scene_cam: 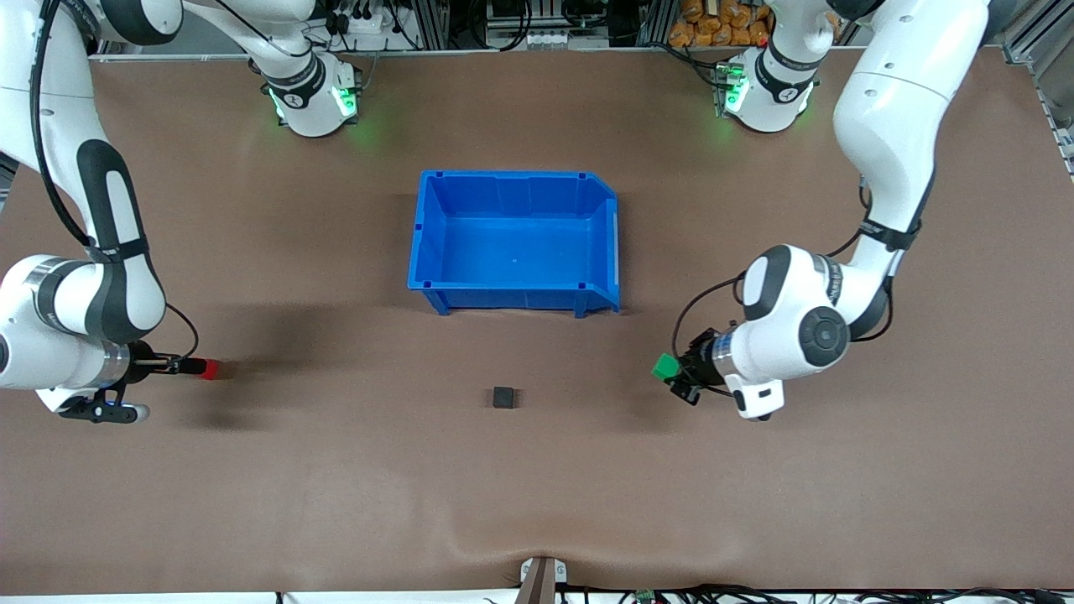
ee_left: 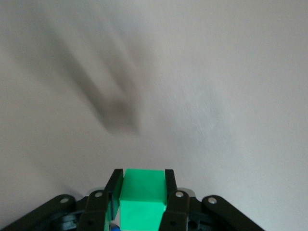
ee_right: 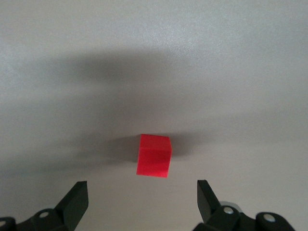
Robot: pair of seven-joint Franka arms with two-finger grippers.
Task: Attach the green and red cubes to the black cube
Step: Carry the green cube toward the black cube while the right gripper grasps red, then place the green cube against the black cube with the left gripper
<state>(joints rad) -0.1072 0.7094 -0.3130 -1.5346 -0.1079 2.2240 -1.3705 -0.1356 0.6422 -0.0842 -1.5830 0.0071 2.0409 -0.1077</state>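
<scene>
My right gripper reaches the red cube [scene_cam: 210, 369] next and takes hold of its opposite sides. One side of the red cube stays free to meet the black cube [scene_cam: 503, 397].
The black cube [scene_cam: 503, 397] lies on the brown table, nearer to the front camera than the blue bin. My left gripper [scene_cam: 678, 373] is shut on the green cube [scene_cam: 665, 367], held low over the table toward the left arm's end. In the left wrist view the green cube [ee_left: 142, 197] sits between the fingers of the left gripper [ee_left: 143, 173]. The red cube [scene_cam: 210, 369] lies on the table toward the right arm's end. My right gripper [scene_cam: 180, 366] is open, and the red cube [ee_right: 154, 156] lies just ahead of its spread fingertips [ee_right: 78, 192], apart from them.
The blue bin [scene_cam: 513, 294] stands open and empty at the table's middle, between the black cube and the arm bases. The table's front edge carries a small mount [scene_cam: 541, 579]. Bare table lies between the black cube and each gripper.
</scene>
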